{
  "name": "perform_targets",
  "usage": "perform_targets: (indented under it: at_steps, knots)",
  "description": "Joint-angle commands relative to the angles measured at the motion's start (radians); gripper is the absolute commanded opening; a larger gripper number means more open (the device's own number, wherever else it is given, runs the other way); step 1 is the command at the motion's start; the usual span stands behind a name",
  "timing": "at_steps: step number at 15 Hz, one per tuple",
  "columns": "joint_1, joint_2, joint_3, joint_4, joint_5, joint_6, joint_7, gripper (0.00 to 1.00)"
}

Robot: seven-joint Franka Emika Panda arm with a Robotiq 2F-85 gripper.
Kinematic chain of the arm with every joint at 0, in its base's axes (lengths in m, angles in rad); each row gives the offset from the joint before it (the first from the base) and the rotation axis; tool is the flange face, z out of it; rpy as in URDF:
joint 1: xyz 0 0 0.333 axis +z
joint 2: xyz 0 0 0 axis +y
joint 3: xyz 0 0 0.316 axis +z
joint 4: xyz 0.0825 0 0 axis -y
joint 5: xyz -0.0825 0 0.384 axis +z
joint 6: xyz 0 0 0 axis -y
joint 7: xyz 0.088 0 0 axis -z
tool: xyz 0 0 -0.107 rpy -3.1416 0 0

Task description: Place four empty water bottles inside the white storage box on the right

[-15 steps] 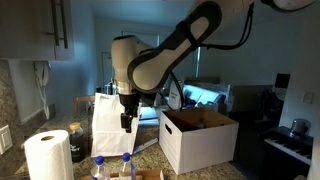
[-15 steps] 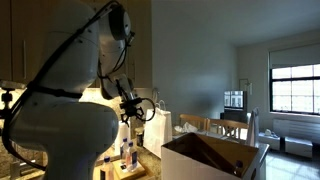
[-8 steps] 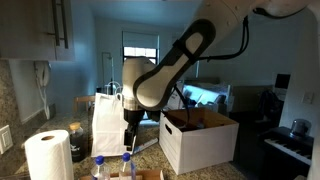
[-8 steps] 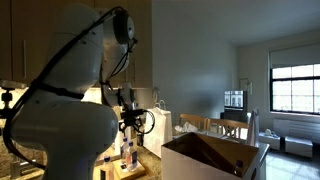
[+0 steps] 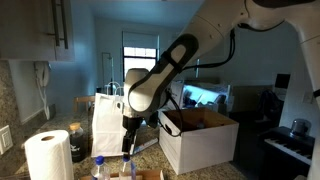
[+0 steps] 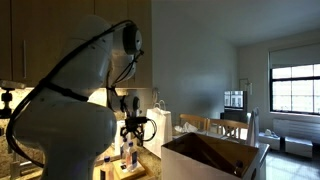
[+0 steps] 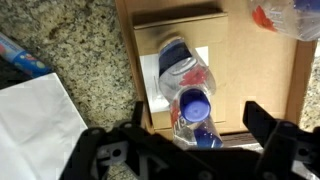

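I will next grab the clear bottle by its blue cap from straight above, so the bottle's body stays free to go down upright into the white storage box (image 5: 200,141).
Two water bottles (image 5: 126,163) (image 5: 98,166) with blue caps stand at the bottom of an exterior view, on a cardboard tray (image 7: 262,70). My gripper (image 5: 127,141) hangs just above them, open. In the wrist view a clear bottle with a blue cap (image 7: 193,103) sits straight below my gripper (image 7: 200,118), between its two spread black fingers (image 7: 262,118); nothing is held. Part of another bottle (image 7: 290,15) shows at the top right. The white storage box (image 5: 200,141) (image 6: 215,156) stands open beside the arm, brown inside.
A white paper towel roll (image 5: 48,155) stands near the bottles, and a tall white paper bag (image 5: 108,120) stands behind the gripper. The counter is speckled granite (image 7: 80,50). The white bag stands beside the tray.
The arm has come down and slightly toward the bottles; the gripper is now lower, just over the blue caps. It stayed open throughout.
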Motion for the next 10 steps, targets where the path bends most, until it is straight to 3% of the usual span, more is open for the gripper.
perform_targets:
  at_steps: [1, 7, 8, 10]
  knots:
    - [-0.007, 0.060, 0.017, 0.071, 0.015, -0.036, -0.045, 1.00]
    - [0.003, 0.150, 0.012, 0.163, 0.011, -0.123, -0.033, 1.00]
    - [0.012, 0.156, 0.005, 0.174, 0.001, -0.137, -0.019, 0.77]
    - [0.027, 0.165, -0.006, 0.192, -0.016, -0.154, -0.003, 0.67]
